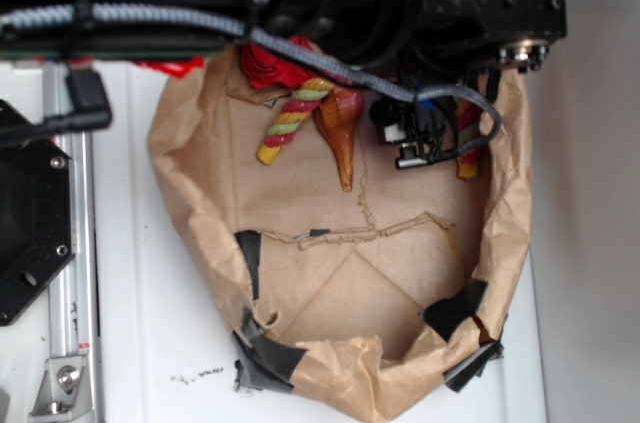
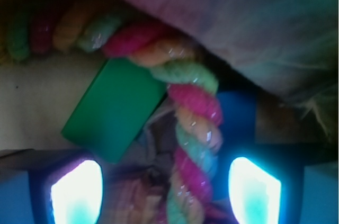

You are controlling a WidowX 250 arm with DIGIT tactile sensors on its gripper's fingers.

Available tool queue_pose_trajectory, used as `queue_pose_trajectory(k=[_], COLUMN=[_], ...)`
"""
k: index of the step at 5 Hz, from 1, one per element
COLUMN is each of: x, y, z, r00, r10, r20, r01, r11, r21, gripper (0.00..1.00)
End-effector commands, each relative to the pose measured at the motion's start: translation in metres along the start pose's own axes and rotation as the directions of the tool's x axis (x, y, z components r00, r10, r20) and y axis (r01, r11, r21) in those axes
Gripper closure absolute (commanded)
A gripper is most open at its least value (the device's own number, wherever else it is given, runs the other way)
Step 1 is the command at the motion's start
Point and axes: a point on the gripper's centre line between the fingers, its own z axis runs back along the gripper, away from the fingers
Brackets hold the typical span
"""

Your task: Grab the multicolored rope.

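Note:
My gripper grabs the rope's twisted part past the green block next, to get hold of the multicolored rope [image 2: 193, 107].
The multicolored rope [image 1: 290, 123], twisted pink, yellow and green, lies at the back of the brown paper bag [image 1: 200, 193]. Another stretch of it shows at the right, beyond the gripper [image 1: 425, 138], and the arm hides its middle. In the wrist view the rope [image 2: 193, 107] runs from the upper left down between the two glowing fingers [image 2: 77, 192]. My gripper [image 2: 165, 192] is open, with space on both sides of the rope.
An orange-brown cone shell [image 1: 340, 133] lies just left of the gripper and a red cloth ball [image 1: 270, 63] sits behind the rope. A green block [image 2: 114, 107] rests beside the rope. The bag's crumpled walls rise around everything.

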Motion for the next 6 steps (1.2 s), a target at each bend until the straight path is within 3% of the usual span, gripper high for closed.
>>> queue_pose_trajectory(k=[1,2,3,4,5,6], x=[-0.022,-0.013,0.006,0.007,0.0,-0.001], y=[0.03,0.035,0.025,0.018,0.02,0.02], z=[0.027,0.017,-0.011,-0.022,-0.017,-0.014], r00=[0.996,0.997,0.999,0.997,0.995,0.996], r10=[0.013,0.036,0.036,0.053,0.098,0.094], r20=[0.089,0.061,-0.018,-0.057,-0.026,-0.01], r01=[-0.015,-0.037,-0.036,-0.058,-0.099,-0.094], r11=[1.0,0.999,0.998,0.995,0.994,0.995], r21=[0.024,0.003,-0.05,-0.084,-0.055,-0.042], gripper=[0.0,0.0,0.0,0.0,1.0,1.0])
